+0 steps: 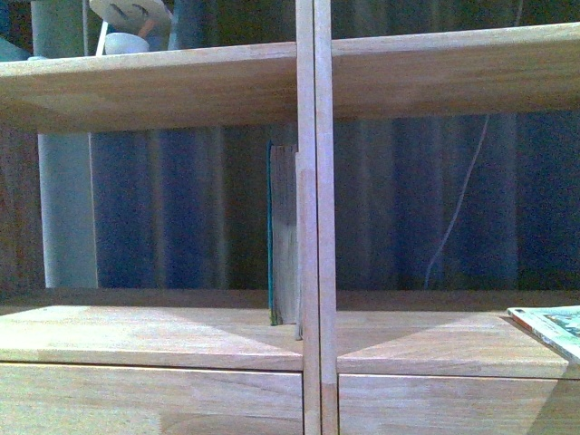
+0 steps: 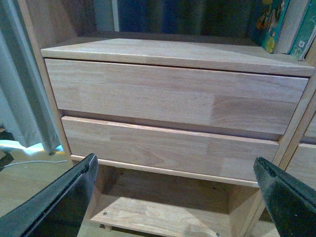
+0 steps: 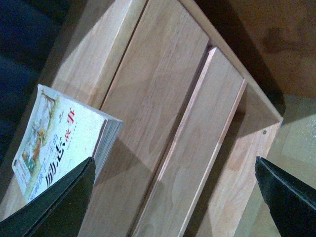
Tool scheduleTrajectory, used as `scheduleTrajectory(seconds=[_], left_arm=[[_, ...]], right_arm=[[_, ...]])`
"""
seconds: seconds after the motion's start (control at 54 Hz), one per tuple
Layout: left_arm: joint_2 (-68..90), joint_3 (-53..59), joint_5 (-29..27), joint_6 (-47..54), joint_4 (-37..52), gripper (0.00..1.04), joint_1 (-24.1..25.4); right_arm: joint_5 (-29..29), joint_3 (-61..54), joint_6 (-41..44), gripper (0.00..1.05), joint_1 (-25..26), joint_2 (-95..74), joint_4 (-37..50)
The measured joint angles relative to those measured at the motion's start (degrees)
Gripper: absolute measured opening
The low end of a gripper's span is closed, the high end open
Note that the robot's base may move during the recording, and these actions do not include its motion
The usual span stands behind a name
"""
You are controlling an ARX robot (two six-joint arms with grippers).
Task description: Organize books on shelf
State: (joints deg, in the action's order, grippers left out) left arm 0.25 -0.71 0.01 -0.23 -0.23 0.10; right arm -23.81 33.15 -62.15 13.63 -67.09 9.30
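Note:
My right gripper grabs the second book by its open page edges next, to stand the book up among the shelved books.
The light-wood shelf [image 1: 181, 86] fills the front view, and neither arm shows there. A teal-covered book [image 1: 283, 236] stands upright against the centre divider [image 1: 316, 227] in the left compartment. A book with an illustrated cover [image 1: 553, 328] lies flat at the right compartment's front edge. In the right wrist view this flat book [image 3: 54, 138] rests on the board above two drawer fronts [image 3: 163, 98]. My right gripper [image 3: 174, 160] is open and empty, off the book's corner. My left gripper [image 2: 175, 160] is open and empty, facing two drawer fronts [image 2: 173, 94].
White objects [image 1: 131, 23] sit on the upper board. Colourful books [image 2: 271, 22] stand in the compartment above the left drawers. A grey curtain [image 2: 19, 98] hangs beside the unit, with a cable [image 2: 29, 162] on the floor. A low bottom board [image 2: 163, 217] lies under the drawers.

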Motion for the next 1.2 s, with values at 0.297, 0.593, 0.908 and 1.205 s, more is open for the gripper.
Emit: scheduleTrajectory(seconds=[0.297, 0.593, 0.908, 1.205], left_arm=[[0.0, 0.0, -0.02, -0.02, 0.0, 0.97, 0.0], [0.0, 0.0, -0.02, -0.02, 0.0, 0.97, 0.0], [0.0, 0.0, -0.02, -0.02, 0.0, 0.97, 0.0], [0.0, 0.0, -0.02, -0.02, 0.0, 0.97, 0.0]], right_arm=[[5.33, 12.13, -9.07, 0.98, -1.25, -12.33, -0.24], [8.02, 21.94, -14.51, 0.98, -3.67, -20.44, -2.91], [8.85, 26.6, -16.74, 0.98, -5.9, -25.38, -4.5], [8.76, 29.59, -16.96, 0.98, -5.77, -27.91, -6.36]])
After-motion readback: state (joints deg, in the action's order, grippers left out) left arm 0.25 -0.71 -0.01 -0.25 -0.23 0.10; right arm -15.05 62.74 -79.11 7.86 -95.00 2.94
